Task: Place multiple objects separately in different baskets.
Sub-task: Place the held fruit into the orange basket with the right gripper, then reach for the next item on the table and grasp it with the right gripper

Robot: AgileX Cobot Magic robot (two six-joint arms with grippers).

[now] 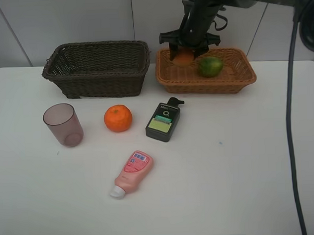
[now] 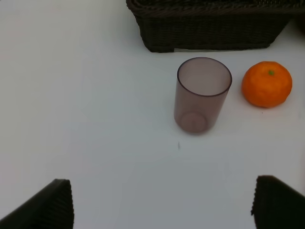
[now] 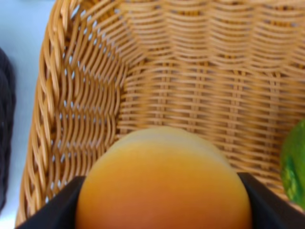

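My right gripper should open now, because the bread bun's lower edge is inside the tan basket's rim. The bread bun would rest on the basket's woven bottom.
My right gripper (image 1: 184, 53) is shut on the bread bun (image 1: 184, 57) and holds it over the left part of the light orange-tan basket (image 1: 233, 83). In the right wrist view the bread bun sits between the fingers above the weave (image 3: 190, 86). The green lime-like fruit (image 1: 210, 66) lies in that basket. The dark brown basket (image 1: 97, 68) is empty. On the table lie the purple cup (image 1: 63, 124), the orange (image 1: 118, 118), the dark bottle (image 1: 164, 120) and the pink tube (image 1: 132, 172). My left gripper (image 2: 162, 202) is open above the table near the cup (image 2: 200, 94).
The white table (image 1: 242, 160) ends at a white tiled wall behind the baskets. A dark cable (image 1: 291, 117) hangs down the right side. The orange (image 2: 267, 84) and the dark basket (image 2: 209, 26) also show in the left wrist view.
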